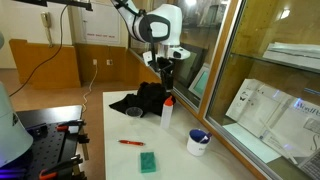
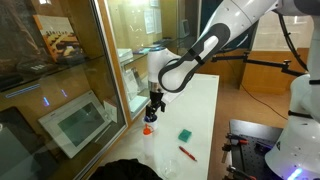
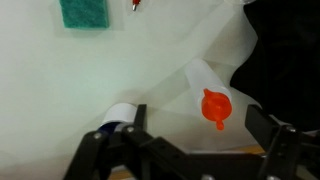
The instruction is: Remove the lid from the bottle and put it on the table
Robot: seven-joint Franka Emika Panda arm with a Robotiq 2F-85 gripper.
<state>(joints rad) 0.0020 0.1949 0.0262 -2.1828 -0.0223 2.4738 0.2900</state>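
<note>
My gripper should come down and outward next and grab the red lid [image 1: 168, 100] by its sides. That leaves the bottle free, so the lid can come off and go onto the table.
The white translucent bottle [image 1: 167, 113] stands upright on the white table [image 1: 130, 160] with its red lid [image 1: 168, 100] on top. Both show in the other exterior view, bottle [image 2: 147, 140] and lid [image 2: 147, 130]. My gripper [image 1: 167, 80] hangs straight above the lid, open and empty, a short way over it, as also seen in an exterior view [image 2: 154, 108]. In the wrist view the red lid [image 3: 216, 107] sits on the bottle [image 3: 200, 80] between my two spread fingers [image 3: 200, 125], nearer the right finger, not touched.
A black cloth [image 1: 140, 100] lies behind the bottle. A squat white cup with blue rim [image 1: 198, 142] stands near the glass wall. A green sponge [image 1: 148, 162] and a thin red pen [image 1: 131, 143] lie on the table's front part. A glass partition [image 1: 260, 90] borders the table.
</note>
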